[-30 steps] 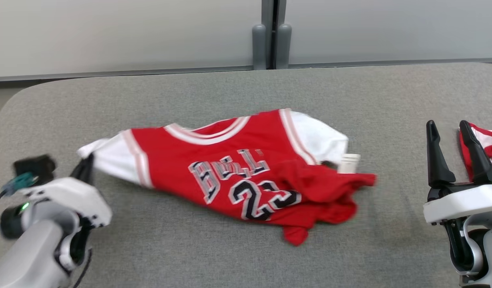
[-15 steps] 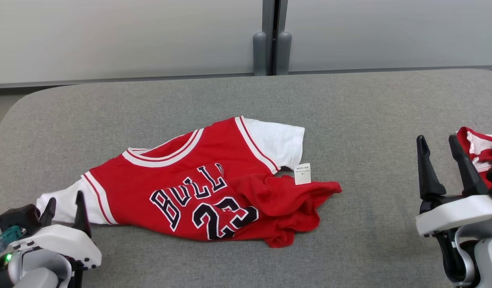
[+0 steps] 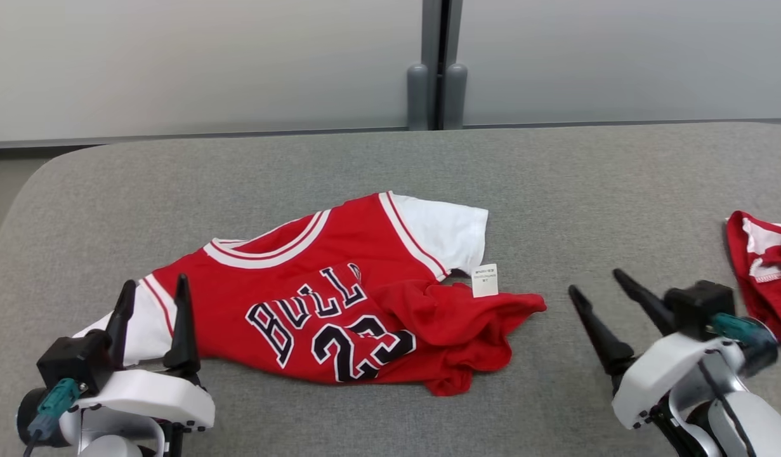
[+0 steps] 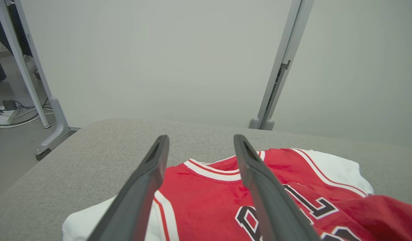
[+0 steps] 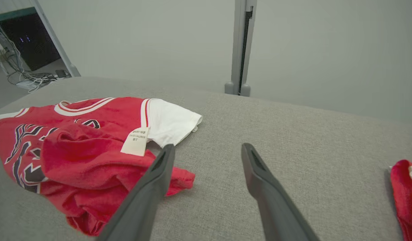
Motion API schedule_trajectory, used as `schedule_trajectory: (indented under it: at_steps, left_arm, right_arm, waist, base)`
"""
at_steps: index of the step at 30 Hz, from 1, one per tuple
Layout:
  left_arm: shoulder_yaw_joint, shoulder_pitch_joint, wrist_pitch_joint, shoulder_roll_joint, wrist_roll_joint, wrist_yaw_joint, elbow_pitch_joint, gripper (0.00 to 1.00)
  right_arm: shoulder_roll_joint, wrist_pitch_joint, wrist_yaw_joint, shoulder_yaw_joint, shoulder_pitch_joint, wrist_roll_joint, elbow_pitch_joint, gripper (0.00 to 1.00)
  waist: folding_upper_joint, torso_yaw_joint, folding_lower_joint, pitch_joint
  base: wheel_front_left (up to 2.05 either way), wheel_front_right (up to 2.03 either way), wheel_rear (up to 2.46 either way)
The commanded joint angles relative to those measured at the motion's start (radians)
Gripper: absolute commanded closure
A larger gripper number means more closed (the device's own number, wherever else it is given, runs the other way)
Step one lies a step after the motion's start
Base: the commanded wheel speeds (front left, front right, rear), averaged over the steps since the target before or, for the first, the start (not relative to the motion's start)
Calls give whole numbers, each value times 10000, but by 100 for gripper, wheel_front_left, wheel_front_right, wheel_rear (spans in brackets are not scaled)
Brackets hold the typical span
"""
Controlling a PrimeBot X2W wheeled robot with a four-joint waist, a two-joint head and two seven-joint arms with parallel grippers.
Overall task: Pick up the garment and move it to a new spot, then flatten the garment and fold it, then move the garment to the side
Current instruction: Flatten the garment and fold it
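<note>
The jersey needs to be spread flat for folding. My right gripper should grab the bunched jersey (image 3: 319, 297) by the corner of its red hem (image 3: 530, 304) next to do that.
The garment (image 3: 339, 298) is a red jersey with white sleeves and "BULLS 23" lettering, lying face up on the grey table (image 3: 555, 184). Its lower right part is bunched up, with a white label (image 3: 485, 280) showing. My left gripper (image 3: 155, 284) stands open at the left white sleeve, holding nothing. In the left wrist view the jersey (image 4: 209, 201) lies under and between the open fingers of my left gripper (image 4: 200, 137). My right gripper (image 3: 596, 282) is open just right of the bunched hem. In the right wrist view my right gripper (image 5: 208, 146) points past the jersey (image 5: 85, 147).
A second red and white garment (image 3: 761, 279) lies at the table's right edge, and shows too in the right wrist view (image 5: 405, 194). A grey partition with a post (image 3: 436, 95) stands behind the table. The table's left corner is rounded, with floor and cables (image 4: 11, 113) beyond.
My left gripper has opened and let go of the left sleeve, and the jersey now rests lower left and skewed. My right gripper has swung left toward the bunched hem. The camera has shifted.
</note>
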Motion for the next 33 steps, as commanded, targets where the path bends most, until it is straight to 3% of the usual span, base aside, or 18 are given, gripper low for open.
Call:
schedule_trajectory:
  at_steps: [1, 4, 8, 14, 20, 21, 23, 29, 33]
  left_arm:
    - [65, 32, -9, -11, 98, -59, -53, 0]
    - [135, 37, -10, -258, 310, -281, -85, 0]
    - [143, -91, -10, -607, 463, -514, 31, 0]
    - [286, -180, -6, -954, 558, -827, 403, 0]
    - [540, -185, -7, -1219, 682, -1116, 723, 0]
    - [586, -159, -7, -1243, 707, -1172, 766, 0]
    - [651, -112, -7, -1290, 748, -1228, 828, 0]
    - [855, -46, -7, -1459, 883, -1383, 959, 0]
    - [920, -59, -7, -1519, 979, -1483, 973, 0]
  right_arm:
    - [-205, 181, 4, 160, -209, 88, 76, 0]
    - [-916, 1282, 1, 1175, -679, 473, 458, 0]
    - [-1510, 1965, 2, 1912, -1409, 683, 821, 0]
    - [-1824, 2726, 1, 2814, -2139, 1119, 1468, 0]
    - [-1790, 2584, 2, 3356, -2607, 1224, 2094, 0]
    - [-1755, 2546, 2, 3437, -2656, 1290, 2166, 18]
    - [-1779, 2595, 2, 3639, -2773, 1380, 2299, 100]
    - [-1930, 2213, 2, 3900, -3060, 1661, 2161, 100]
    - [-2241, 1988, 2, 3445, -3257, 1994, 1867, 100]
  waist:
    - [0, 83, 0, 44]
    - [0, 319, 0, 148]
    - [0, 720, 0, 294]
    - [0, 1259, 0, 457]
    - [0, 1537, 0, 475]
    - [0, 1550, 0, 466]
    - [0, 1558, 0, 451]
    - [0, 1369, 0, 424]
    - [0, 1244, 0, 456]
  base:
    - [0, 0, 0]
    - [0, 0, 0]
    - [0, 0, 0]
    - [0, 0, 0]
    - [0, 0, 0]
    - [0, 0, 0]
    - [0, 0, 0]
    - [0, 0, 0]
    - [0, 0, 0]
